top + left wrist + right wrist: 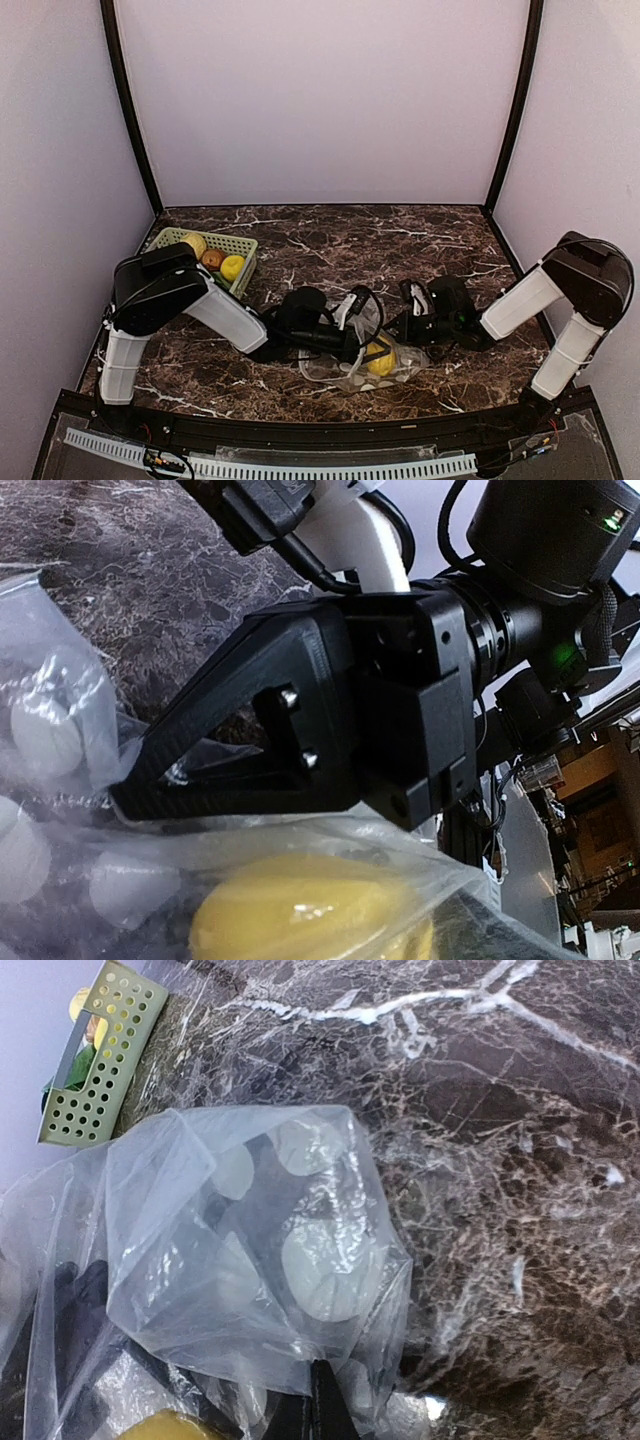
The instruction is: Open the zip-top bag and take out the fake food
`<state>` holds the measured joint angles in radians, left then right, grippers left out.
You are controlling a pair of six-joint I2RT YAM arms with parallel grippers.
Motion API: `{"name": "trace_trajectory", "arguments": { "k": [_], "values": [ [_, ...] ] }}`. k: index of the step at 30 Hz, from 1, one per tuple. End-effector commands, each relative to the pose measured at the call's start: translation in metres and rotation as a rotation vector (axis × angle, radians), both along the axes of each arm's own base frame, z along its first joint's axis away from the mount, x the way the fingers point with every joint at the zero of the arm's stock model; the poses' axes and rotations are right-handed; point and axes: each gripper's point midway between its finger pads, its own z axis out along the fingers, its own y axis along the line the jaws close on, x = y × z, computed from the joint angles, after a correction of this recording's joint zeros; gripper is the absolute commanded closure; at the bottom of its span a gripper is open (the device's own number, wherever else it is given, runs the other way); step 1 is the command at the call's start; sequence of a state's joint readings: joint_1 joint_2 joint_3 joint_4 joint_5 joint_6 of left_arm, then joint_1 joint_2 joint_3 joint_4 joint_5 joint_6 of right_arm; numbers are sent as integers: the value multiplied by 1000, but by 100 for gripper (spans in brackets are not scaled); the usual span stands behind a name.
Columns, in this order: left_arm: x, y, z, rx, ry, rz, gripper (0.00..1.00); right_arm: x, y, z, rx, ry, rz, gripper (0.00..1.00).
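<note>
The robot's left gripper will close, since the lemon inside the bag is at the middle of the gap between its fingers and closing on it now would hold it.
The zip-top bag (362,372) lies crumpled at the table's front middle, clear with pale dots, and holds a yellow lemon-like piece (380,358). My right gripper (405,328) is shut on a fold of the bag's plastic; in the right wrist view its fingers (322,1408) are pressed together under the bag (250,1250). My left gripper (350,335) is at the bag's raised left side, with its fingers hidden by plastic. The left wrist view shows the bag (60,730), the lemon (300,915) and the right gripper (130,792) pinching the film.
A pale green slotted basket (238,243) stands at the far left and holds two yellow pieces (195,244) and an orange-brown one (212,259). It also shows in the right wrist view (100,1060). Both arms meet at the front middle.
</note>
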<state>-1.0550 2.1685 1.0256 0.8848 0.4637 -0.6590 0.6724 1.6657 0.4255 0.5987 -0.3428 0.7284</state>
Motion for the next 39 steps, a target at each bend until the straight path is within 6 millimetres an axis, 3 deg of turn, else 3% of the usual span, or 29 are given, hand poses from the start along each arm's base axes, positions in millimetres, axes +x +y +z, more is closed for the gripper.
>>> {"name": "trace_trajectory", "arguments": {
  "k": [1, 8, 13, 17, 24, 30, 39],
  "values": [
    [-12, -7, -14, 23, 18, -33, 21, -4, 1, -16, -32, 21, -68, 100],
    [-20, -3, -15, 4, 24, -53, 32, -4, 6, -22, -19, 32, -83, 100],
    [-25, 16, -20, 40, 17, -42, 49, -1, -4, -10, -17, 3, -89, 100],
    [-20, 35, -15, 47, 9, -3, 55, 3, -15, 1, -16, -22, -98, 100],
    [3, 72, 5, 76, -60, 107, 56, 6, -32, 12, -20, -45, -110, 100],
    [29, 119, 17, 152, -123, 260, 56, 6, -49, 12, -27, -43, -140, 100],
    [59, 169, 66, 201, -229, 424, 55, 8, -59, 14, -35, -50, -152, 100]
  ]
}}
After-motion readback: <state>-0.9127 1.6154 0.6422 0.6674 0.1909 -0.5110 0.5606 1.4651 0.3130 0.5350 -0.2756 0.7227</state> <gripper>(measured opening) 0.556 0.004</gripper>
